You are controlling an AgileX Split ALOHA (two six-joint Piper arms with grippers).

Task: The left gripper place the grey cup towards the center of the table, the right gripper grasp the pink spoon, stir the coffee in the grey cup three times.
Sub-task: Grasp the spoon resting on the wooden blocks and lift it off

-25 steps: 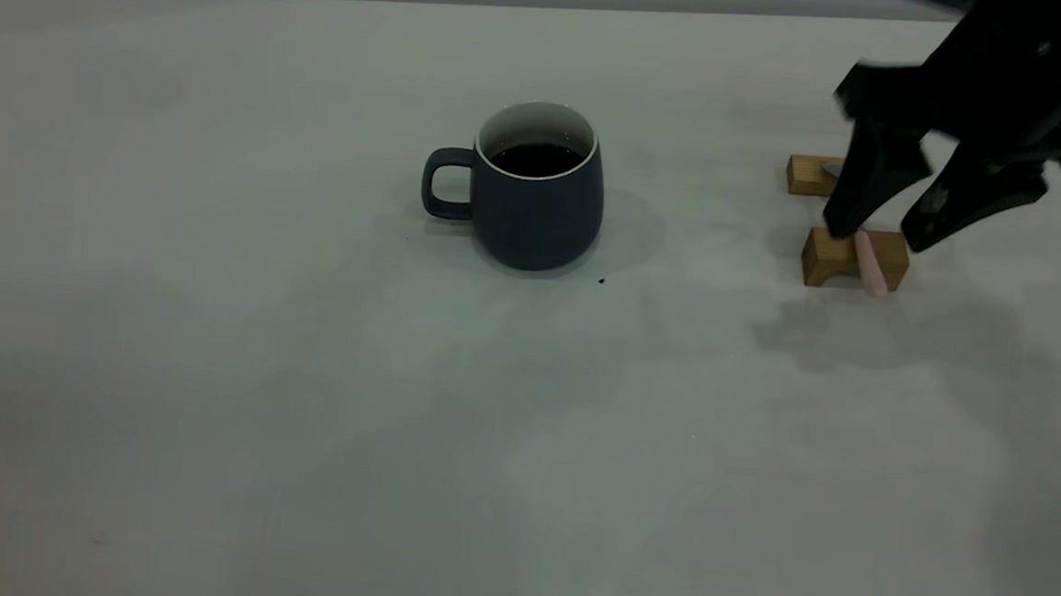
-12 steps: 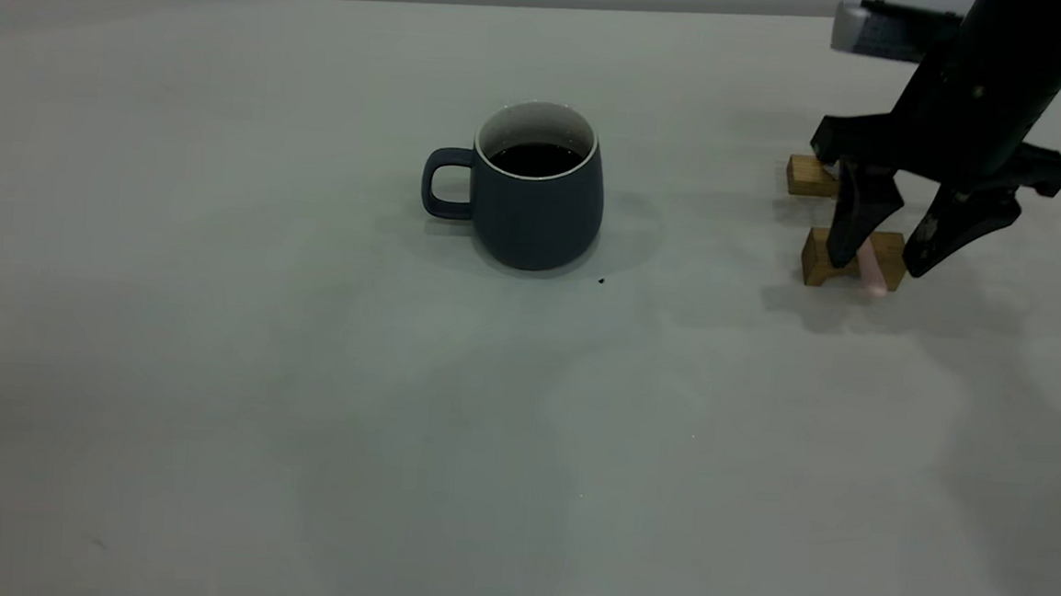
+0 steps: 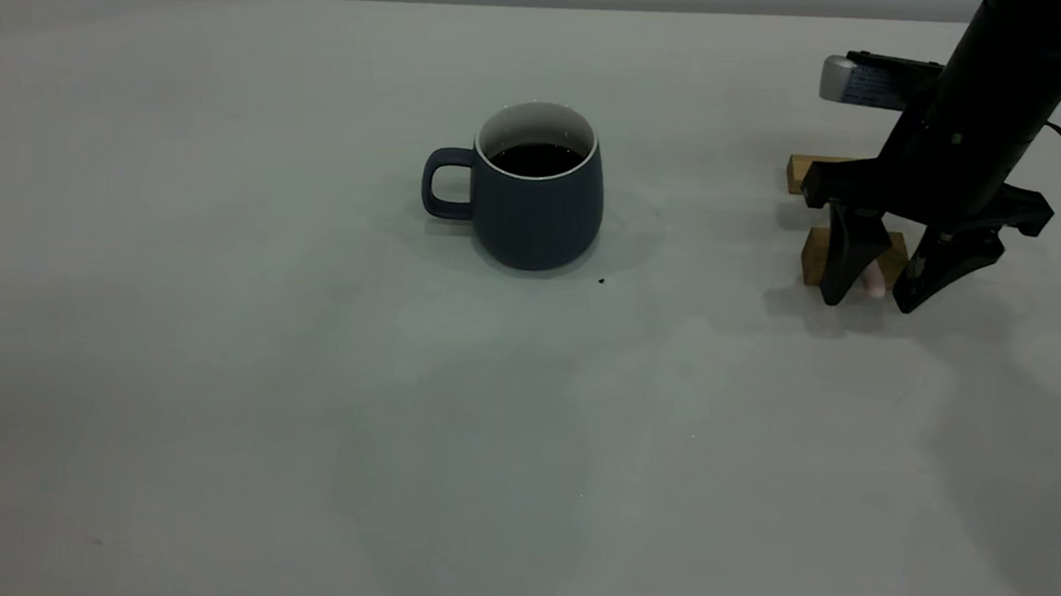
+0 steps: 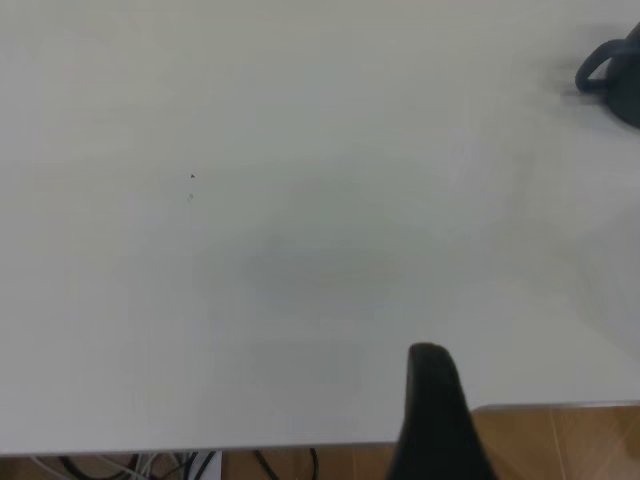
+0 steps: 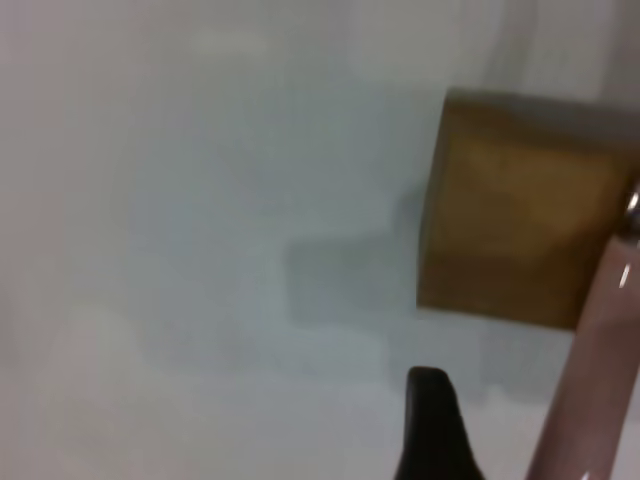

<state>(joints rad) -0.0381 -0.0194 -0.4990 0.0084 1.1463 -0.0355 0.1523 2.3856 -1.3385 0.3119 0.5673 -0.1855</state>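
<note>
My right gripper should close. Closing now would hold the pink spoon's handle end (image 3: 874, 280). Its fingers are low on either side of that handle end, near the wooden block (image 3: 817, 256).
The grey cup (image 3: 536, 208) stands upright mid-table, handle to the left, with dark coffee (image 3: 535, 158) inside; its edge also shows in the left wrist view (image 4: 612, 72). The pink spoon (image 3: 876, 282) lies across two wooden blocks at the right, and only the end of its handle peeks out. My right gripper (image 3: 868, 300) is open and low over the table. Its fingertips stand on either side of that handle end without touching it. The right wrist view shows the pink handle (image 5: 590, 380) beside one finger (image 5: 432, 430). My left gripper (image 4: 560, 400) hangs open by the table's edge, far from the cup.
The near wooden block (image 3: 814, 256) and the far one (image 3: 798, 171) carry the spoon. A tiny dark speck (image 3: 601, 281) lies just in front of the cup. Bare tabletop (image 3: 303, 395) stretches across the left and front.
My right gripper has come down and toward the near side, from above the blocks to table height, its open fingers now flanking the spoon's handle end. The cup has not moved.
</note>
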